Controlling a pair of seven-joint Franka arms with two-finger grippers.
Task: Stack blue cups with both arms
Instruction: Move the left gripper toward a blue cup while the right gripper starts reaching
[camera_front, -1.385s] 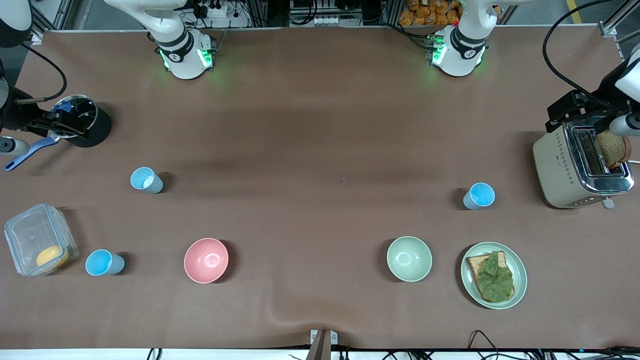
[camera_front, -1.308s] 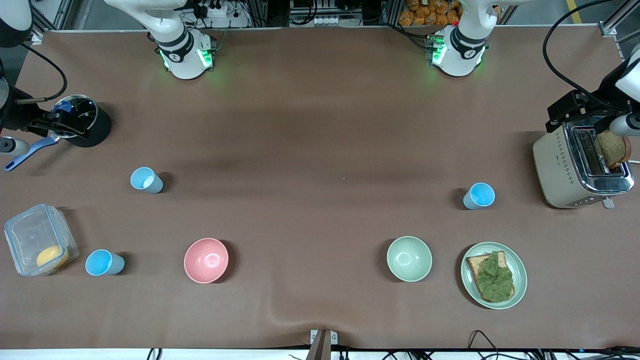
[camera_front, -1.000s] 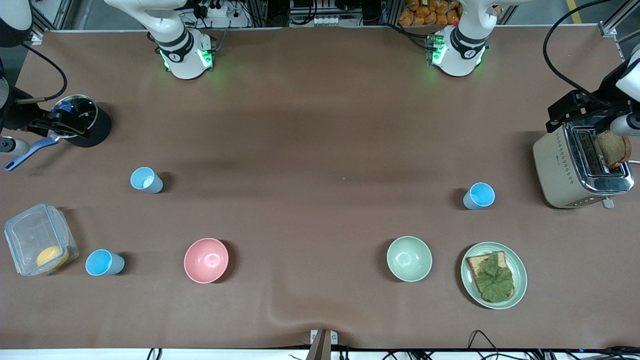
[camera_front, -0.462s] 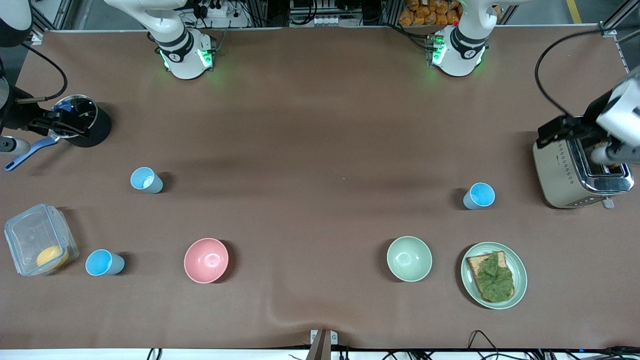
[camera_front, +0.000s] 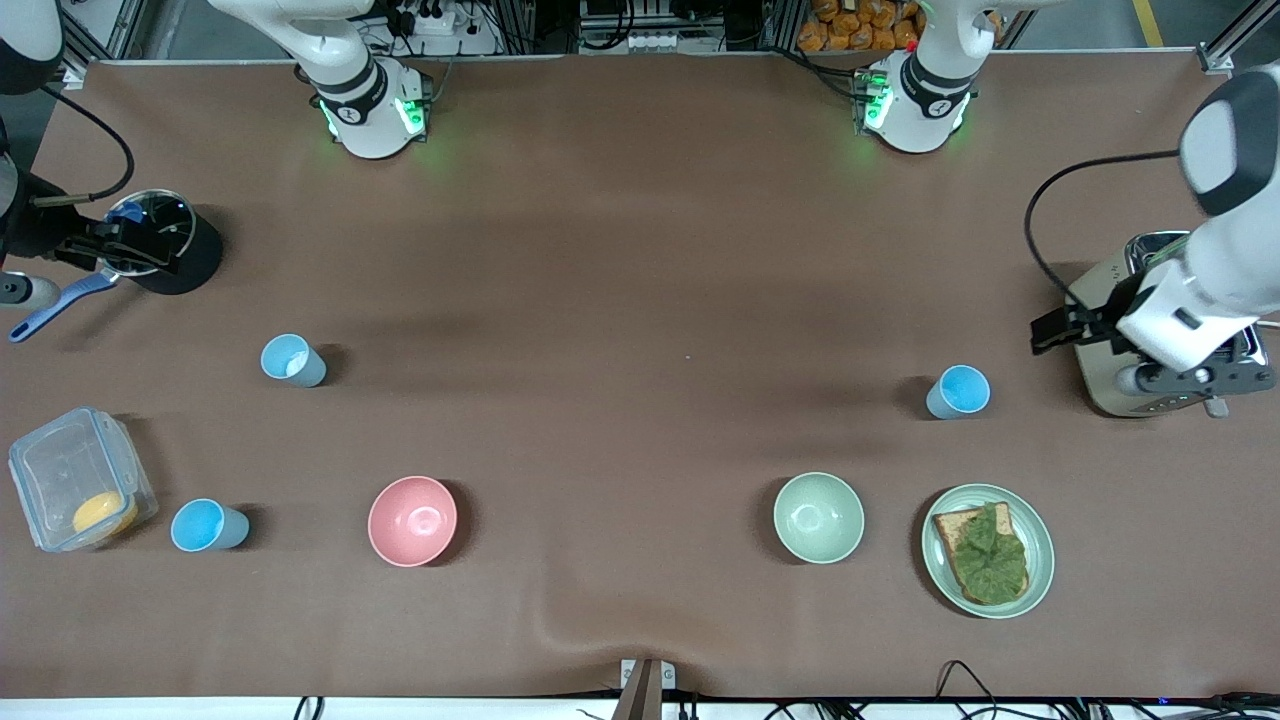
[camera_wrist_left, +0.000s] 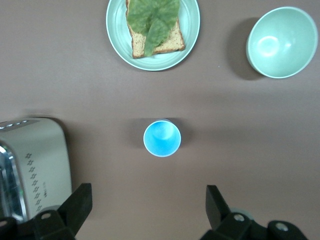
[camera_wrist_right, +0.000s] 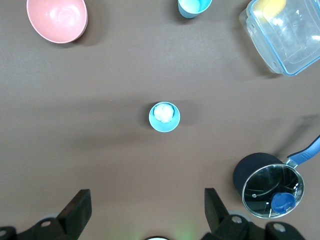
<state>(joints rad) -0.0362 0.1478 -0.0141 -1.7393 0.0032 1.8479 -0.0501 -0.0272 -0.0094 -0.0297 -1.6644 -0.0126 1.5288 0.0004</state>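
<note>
My left gripper grabs the blue cup beside the toaster (camera_front: 1158, 360) by its rim (camera_front: 963, 367) next, to stack it.
Three blue cups stand upright and apart. One (camera_front: 958, 392) is at the left arm's end, next to the toaster; it shows in the left wrist view (camera_wrist_left: 162, 138). One with a whitish inside (camera_front: 293, 361) is at the right arm's end and shows in the right wrist view (camera_wrist_right: 164, 117). A third (camera_front: 209, 526) (camera_wrist_right: 194, 6) stands nearer the camera, beside a clear box. My left gripper (camera_front: 1190, 378) (camera_wrist_left: 148, 200) is open and empty, high over the table beside the toaster. My right gripper (camera_front: 128, 248) (camera_wrist_right: 147, 202) is open and empty, high up, and waits.
A toaster (camera_front: 1130, 350) (camera_wrist_left: 35, 165), a plate (camera_front: 1040, 520) with bread and lettuce, and a pale green bowl (camera_front: 818, 517) are at the left arm's end. A pink bowl (camera_front: 412, 520), a clear box (camera_front: 75, 480) and a black pot (camera_front: 185, 255) are at the right arm's end.
The left arm has swung from above the toaster toward the nearby blue cup. The toaster's top is now covered by the arm. The right arm and all cups have not moved.
</note>
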